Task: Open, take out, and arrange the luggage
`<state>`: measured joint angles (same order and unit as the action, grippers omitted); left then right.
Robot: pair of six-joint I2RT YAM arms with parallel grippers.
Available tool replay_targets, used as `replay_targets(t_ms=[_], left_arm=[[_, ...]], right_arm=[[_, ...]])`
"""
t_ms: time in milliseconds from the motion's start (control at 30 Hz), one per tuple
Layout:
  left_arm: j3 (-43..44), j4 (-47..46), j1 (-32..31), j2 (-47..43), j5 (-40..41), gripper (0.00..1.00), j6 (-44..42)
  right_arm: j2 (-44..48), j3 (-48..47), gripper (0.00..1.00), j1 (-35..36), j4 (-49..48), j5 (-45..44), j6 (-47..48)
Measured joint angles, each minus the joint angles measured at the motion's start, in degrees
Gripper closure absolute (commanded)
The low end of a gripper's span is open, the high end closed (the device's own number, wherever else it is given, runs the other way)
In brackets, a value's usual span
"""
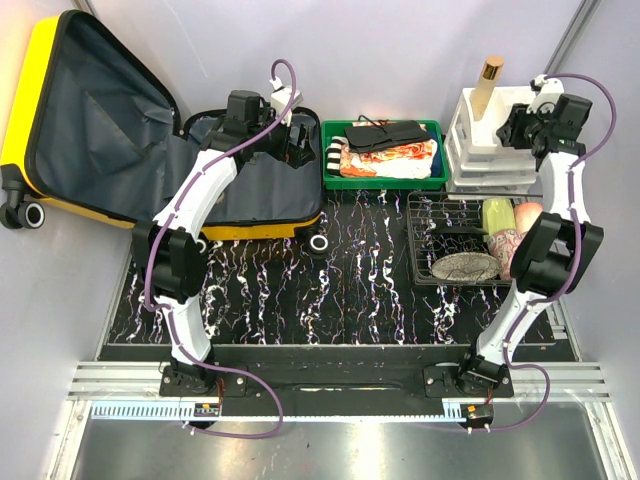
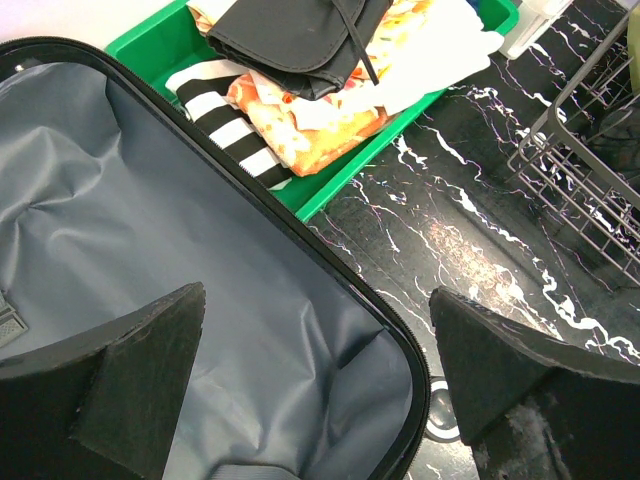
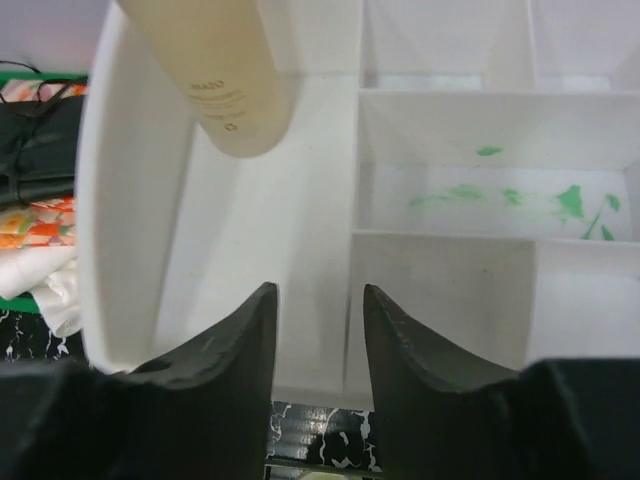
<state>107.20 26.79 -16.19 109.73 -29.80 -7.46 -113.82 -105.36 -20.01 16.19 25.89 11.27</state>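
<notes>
My right gripper next grabs the beige bottle by its gold-capped end [image 1: 491,69], which leaves the bottle's base free to stand in the white organiser.
The yellow suitcase [image 1: 30,110] lies open at the back left, its lid leaning on the wall and dark grey lining [image 1: 100,130] showing. In the left wrist view the lining [image 2: 160,230] looks bare. My left gripper [image 1: 297,148] hovers open and empty over the case's right end [image 2: 318,360]. A green tray [image 1: 325,160] holds folded clothes [image 1: 390,160] and a black pouch [image 1: 385,133]; it also shows in the left wrist view [image 2: 330,185]. My right gripper [image 1: 512,128] is open and empty over a white divided organiser [image 3: 320,330], beside a beige bottle [image 3: 215,70].
A black wire basket [image 1: 420,270] at the right holds a green bottle [image 1: 497,214], a pink pouch and a grey flat pouch [image 1: 465,266]. The white organiser [image 1: 470,150] stands on stacked white trays at the back right. The black marbled tabletop [image 1: 300,300] lies in front.
</notes>
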Motion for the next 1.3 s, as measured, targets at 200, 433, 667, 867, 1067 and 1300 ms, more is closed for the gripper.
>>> replay_targets(t_ms=[200,433,667,867,1067,1300], left_arm=[[0.0,0.0,0.04,0.0,-0.2,0.01,0.0],[-0.02,0.0,0.28,0.0,-0.42,0.01,-0.02],[-1.22,-0.44,0.87,-0.11,-0.42,0.01,-0.04],[-2.34,-0.72,1.31,-0.31,-0.42,0.01,-0.02],[-2.47,-0.85,1.57,-1.11,-0.42,0.01,-0.04],[-2.47,-0.87,1.97,-1.46,-0.42,0.01,-0.04]], right_arm=[[3.1,-0.46,0.28,0.31,-0.13,1.11,-2.56],[3.23,-4.11,0.08,0.79,-5.99,5.99,-5.49],[-2.43,-11.32,0.07,4.5,-12.74,7.02,-6.64],[-10.25,-20.13,0.09,7.26,-14.62,2.86,-6.62],[-18.29,-31.15,0.26,8.26,-13.57,-2.08,-6.58],[-21.42,-35.63,0.78,8.39,-11.54,-6.88,-6.47]])
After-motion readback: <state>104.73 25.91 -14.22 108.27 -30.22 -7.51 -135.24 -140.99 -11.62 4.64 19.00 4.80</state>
